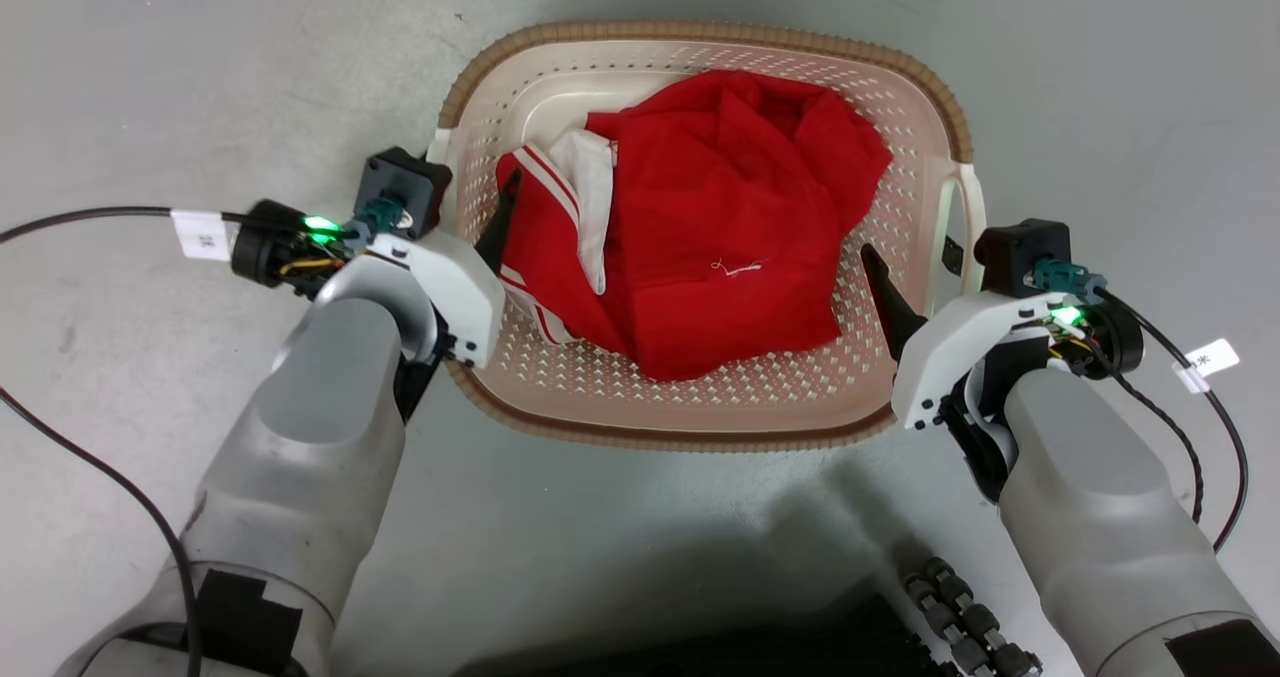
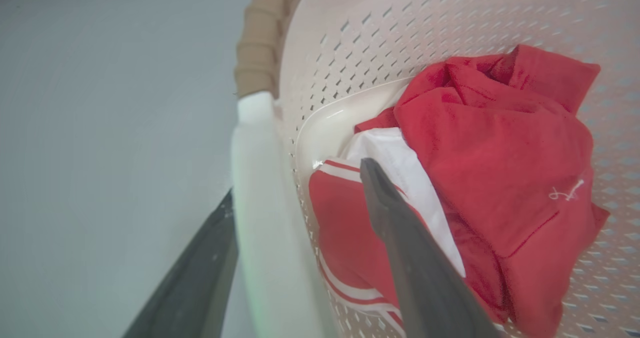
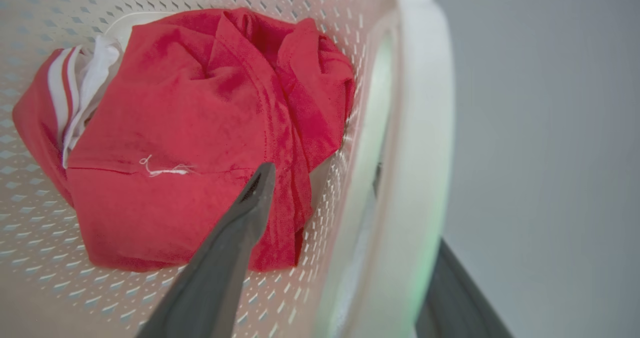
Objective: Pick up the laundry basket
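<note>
My right gripper grabs the basket by its white side handle (image 1: 967, 223) (image 3: 408, 146) next, to pick up the laundry basket.
The laundry basket (image 1: 700, 32), cream perforated plastic with a brown ribbed rim, sits on the grey floor in front of me. Inside lies red clothing (image 1: 720, 217) with white stripes. My left gripper (image 1: 465, 207) is open and straddles the basket's left white handle (image 2: 255, 178): one finger is outside the wall, the other inside above the clothing. My right gripper (image 1: 910, 252) is open too, and straddles the right handle (image 3: 425, 128) the same way. In the wrist views the left gripper (image 2: 299, 178) and right gripper (image 3: 355, 205) each have a handle between their fingers.
Bare grey floor (image 1: 150, 77) surrounds the basket. Black cables (image 1: 90, 217) trail from both wrists. A dark part of my base with a ribbed hose (image 1: 960, 617) shows at the bottom edge.
</note>
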{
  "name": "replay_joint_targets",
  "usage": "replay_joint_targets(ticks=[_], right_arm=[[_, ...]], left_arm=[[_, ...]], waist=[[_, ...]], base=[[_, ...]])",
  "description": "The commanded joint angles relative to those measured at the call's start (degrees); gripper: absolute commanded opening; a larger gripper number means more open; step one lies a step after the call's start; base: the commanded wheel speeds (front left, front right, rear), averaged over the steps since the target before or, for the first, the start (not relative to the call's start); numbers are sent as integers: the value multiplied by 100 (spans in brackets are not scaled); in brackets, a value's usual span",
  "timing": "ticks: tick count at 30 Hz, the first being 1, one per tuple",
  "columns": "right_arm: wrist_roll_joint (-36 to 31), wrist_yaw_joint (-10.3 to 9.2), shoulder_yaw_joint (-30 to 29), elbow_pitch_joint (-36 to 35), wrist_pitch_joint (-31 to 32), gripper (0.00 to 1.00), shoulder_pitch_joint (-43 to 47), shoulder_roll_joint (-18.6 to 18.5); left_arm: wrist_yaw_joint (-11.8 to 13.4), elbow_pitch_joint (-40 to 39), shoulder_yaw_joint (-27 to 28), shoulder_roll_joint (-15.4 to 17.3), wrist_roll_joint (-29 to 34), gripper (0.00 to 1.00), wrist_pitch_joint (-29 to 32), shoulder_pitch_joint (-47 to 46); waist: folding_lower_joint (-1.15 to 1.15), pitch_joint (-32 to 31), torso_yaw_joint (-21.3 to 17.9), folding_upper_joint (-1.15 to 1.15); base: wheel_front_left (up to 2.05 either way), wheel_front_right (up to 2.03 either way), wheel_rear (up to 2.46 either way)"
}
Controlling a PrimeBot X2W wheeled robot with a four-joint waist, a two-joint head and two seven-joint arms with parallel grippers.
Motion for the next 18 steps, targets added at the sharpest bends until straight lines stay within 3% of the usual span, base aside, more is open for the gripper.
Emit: replay_joint_targets(ticks=[1,2,3,4,5,18], right_arm=[[60,-4,43,34,-13,96,-118,-7],[59,-4,71,59,-13,28,-134,-7],[74,-4,89,67,-14,0,-158,-8],[111,-4,122,82,-13,0,-173,-7],[129,-4,158,100,-13,0,-190,-6],[37,5,274,355,-12,0,-170,2]], left_arm=[[53,120,-44,-82,40,100,77,-107],[53,126,-59,-93,51,100,77,-103],[52,133,-72,-103,60,75,76,-102],[51,122,-83,-112,74,22,76,-116],[50,107,-87,-119,66,0,76,-133],[5,55,-211,-249,-28,0,33,-108]], waist=[[2,22,3,0],[2,32,3,0],[2,38,5,0],[2,40,14,0],[2,38,22,0],[2,-261,117,0]], base=[[0,0,0],[0,0,0],[0,0,0],[0,0,0],[0,0,0],[0,0,0]])
